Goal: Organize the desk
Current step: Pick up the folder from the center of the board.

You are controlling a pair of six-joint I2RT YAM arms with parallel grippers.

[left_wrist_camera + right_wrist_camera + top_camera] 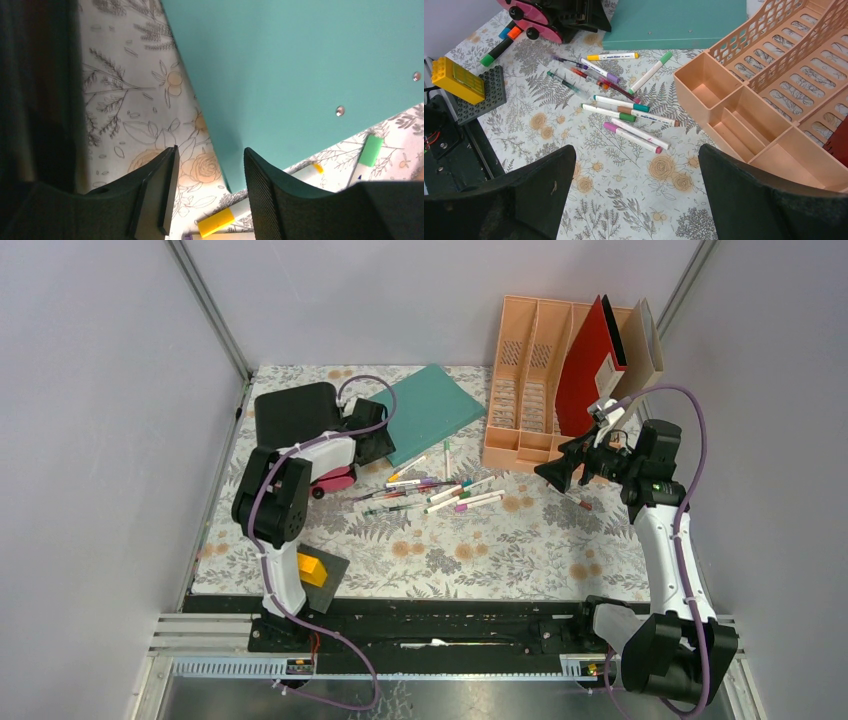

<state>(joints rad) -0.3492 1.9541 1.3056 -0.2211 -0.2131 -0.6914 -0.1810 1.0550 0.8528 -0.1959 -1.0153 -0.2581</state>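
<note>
The left gripper should take hold of the teal folder next by its near edge at the folder's corner (397,459) (229,172), so that its riveted edge stays free for the robot's right gripper.
The desk (450,560) is covered by a floral cloth. Several markers (440,490) lie scattered across its middle, also seen in the right wrist view (624,105). A teal folder (435,408) lies flat at the back centre. My left gripper (380,440) hovers at the folder's near left corner. In the left wrist view it (210,149) is open, with the corner of the teal folder (300,65) below the gap and untouched. My right gripper (552,472) hangs in front of the file rack. Its jaws (636,147) stand wide open and empty above the cloth.
A peach file rack (525,390) at the back right holds a red folder (590,365) and a tan one (645,340). A black drawer box (295,412) with a pink front (335,480) sits back left. A yellow brick (312,568) rests on a grey baseplate (335,560) near left.
</note>
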